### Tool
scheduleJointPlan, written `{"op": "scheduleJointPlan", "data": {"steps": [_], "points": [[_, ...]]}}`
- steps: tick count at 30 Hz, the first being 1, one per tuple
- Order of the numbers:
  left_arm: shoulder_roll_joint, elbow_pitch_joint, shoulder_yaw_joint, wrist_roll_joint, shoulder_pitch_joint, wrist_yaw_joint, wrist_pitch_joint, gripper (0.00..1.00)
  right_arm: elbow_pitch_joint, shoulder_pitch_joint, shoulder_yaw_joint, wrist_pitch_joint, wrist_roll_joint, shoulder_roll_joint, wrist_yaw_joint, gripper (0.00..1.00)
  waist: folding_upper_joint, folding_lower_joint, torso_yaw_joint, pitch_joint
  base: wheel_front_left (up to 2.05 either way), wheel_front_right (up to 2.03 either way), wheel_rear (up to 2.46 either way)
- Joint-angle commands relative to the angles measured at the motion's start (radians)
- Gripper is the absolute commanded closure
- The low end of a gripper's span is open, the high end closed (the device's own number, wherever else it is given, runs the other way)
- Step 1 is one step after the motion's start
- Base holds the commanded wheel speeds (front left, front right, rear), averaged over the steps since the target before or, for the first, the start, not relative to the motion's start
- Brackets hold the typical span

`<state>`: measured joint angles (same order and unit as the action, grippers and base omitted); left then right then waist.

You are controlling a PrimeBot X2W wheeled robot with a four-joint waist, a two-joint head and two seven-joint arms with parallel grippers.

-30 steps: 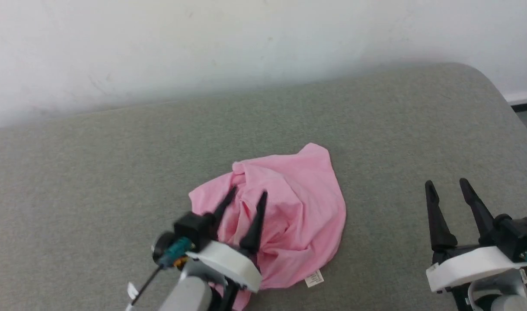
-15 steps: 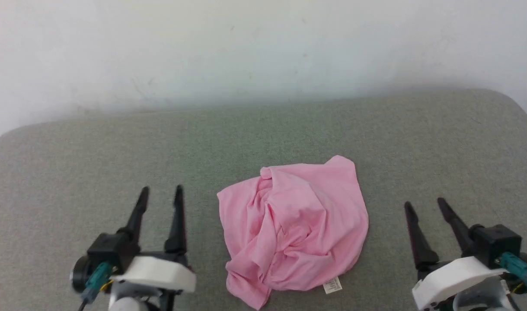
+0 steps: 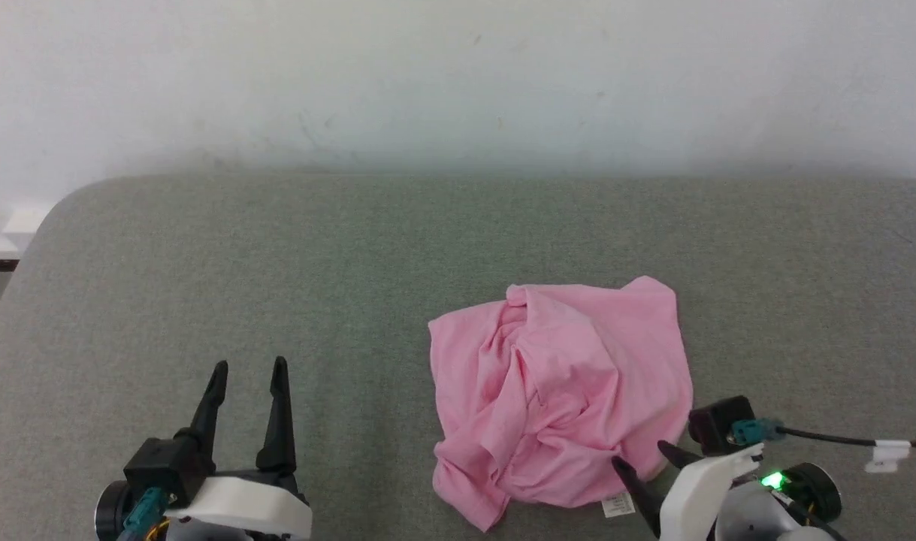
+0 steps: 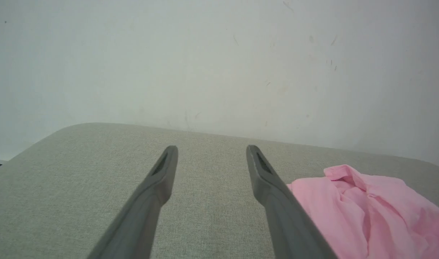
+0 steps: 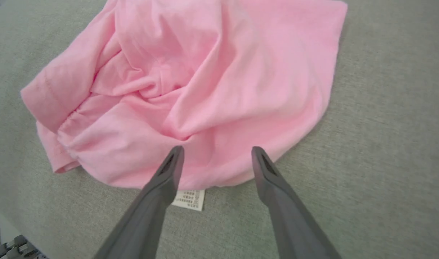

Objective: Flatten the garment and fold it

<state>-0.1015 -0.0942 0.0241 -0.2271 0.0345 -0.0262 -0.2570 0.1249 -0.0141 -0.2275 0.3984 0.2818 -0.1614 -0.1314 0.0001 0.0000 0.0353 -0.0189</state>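
Note:
The pink garment is crumpled. My right gripper next needs to grab the pink cloth by its edge to spread it flat for folding.
The garment (image 3: 559, 391) is a crumpled light pink cloth lying in a heap on the grey cushion, with a small white tag (image 3: 618, 507) at its near edge. My right gripper (image 3: 642, 460) is open, its fingers tilted toward the garment's near right edge beside the tag. In the right wrist view the garment (image 5: 190, 90) spreads ahead of the open right gripper (image 5: 217, 153), whose tips hover over its near hem above the tag (image 5: 189, 199). My left gripper (image 3: 249, 370) stands open at the lower left, well clear of the cloth. From the left wrist the garment (image 4: 367, 212) lies to the right of the left gripper (image 4: 211, 151).
The grey cushion (image 3: 277, 285) has a rounded far-left corner and ends against a pale wall (image 3: 458, 75). A dark cable with a white label (image 3: 882, 448) trails from my right wrist.
My left gripper left the garment and drew back to the lower left. The right gripper turned in toward the garment's near edge by the tag. The head camera swung left.

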Motion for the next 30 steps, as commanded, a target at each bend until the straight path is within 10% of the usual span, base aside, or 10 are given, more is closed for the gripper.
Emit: {"op": "scheduleJointPlan", "data": {"steps": [1, 9, 12, 17, 30], "points": [[0.005, 0.0, -0.003, 0.001, -0.006, -0.007, -0.005, 0.0, 0.018, 0.029, -0.018, 0.02, 0.025, -0.009, 0.001, 0.0, -0.0001, 0.0, 0.03, -0.021, 0.0, 0.0, 0.0], [0.036, -0.005, 0.001, 0.01, -0.037, -0.013, -0.005, 0.0, 0.211, 0.109, -0.128, 0.208, 0.171, -0.07, 0.001, 0.0, -0.0001, 0.0, 0.063, -0.037, 0.0, 0.0, 0.0], [0.042, -0.006, -0.002, 0.011, -0.04, -0.011, -0.005, 0.0, 0.23, 0.126, -0.153, 0.245, 0.211, -0.082, 0.001, 1.0, -0.0001, 0.0, 0.063, -0.039, 0.0, 0.0, 0.0], [0.047, -0.008, -0.015, 0.014, -0.031, -0.008, -0.005, 0.0, 0.149, 0.182, -0.112, 0.135, 0.187, -0.135, 0.001, 1.0, -0.0001, 0.0, 0.047, -0.034, 0.0, 0.0, 0.0], [0.051, -0.017, 0.003, 0.013, -0.058, -0.005, -0.005, 0.0, 0.209, 0.239, 0.408, -0.096, -0.012, -0.178, 0.001, 1.0, -0.0001, 0.0, 0.026, -0.054, 0.0, 0.0, 0.0]]}}
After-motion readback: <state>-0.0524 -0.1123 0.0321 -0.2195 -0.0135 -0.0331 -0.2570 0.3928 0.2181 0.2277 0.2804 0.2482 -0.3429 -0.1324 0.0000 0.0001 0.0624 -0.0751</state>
